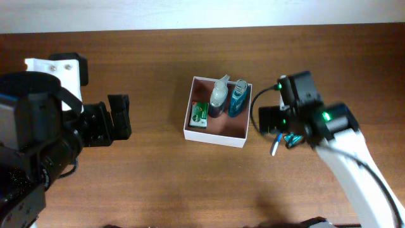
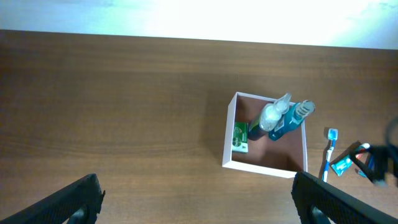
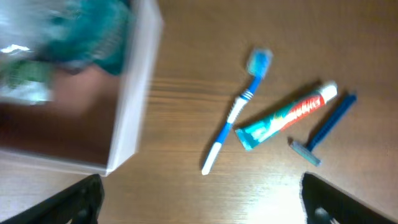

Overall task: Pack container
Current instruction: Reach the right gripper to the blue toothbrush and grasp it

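Both ends of the toothbrush should stay free to lie inside the container, so the right gripper will grab it across the ridged part of its handle [image 3: 239,105] near the brush head.
The container [image 1: 212,137], a square white-walled box with a reddish-brown inside, stands mid-table. It holds a green soap box [image 1: 200,114], a clear spray bottle [image 1: 219,95] and a blue bottle [image 1: 238,98]. It also shows in the left wrist view [image 2: 261,168] and the right wrist view [image 3: 134,93]. A blue-white toothbrush [image 3: 235,114], a toothpaste tube [image 3: 286,117] and a blue razor [image 3: 324,129] lie on the table right of it. My right gripper [image 3: 202,202] is open and empty above them. My left gripper [image 1: 120,117] is open and empty, well left of the container.
The toothbrush [image 1: 274,147] and toothpaste [image 1: 292,139] peek out from under my right arm in the overhead view; the razor is hidden there. The table's far edge meets a white wall. Bare wood lies between my left gripper [image 2: 199,202] and the container.
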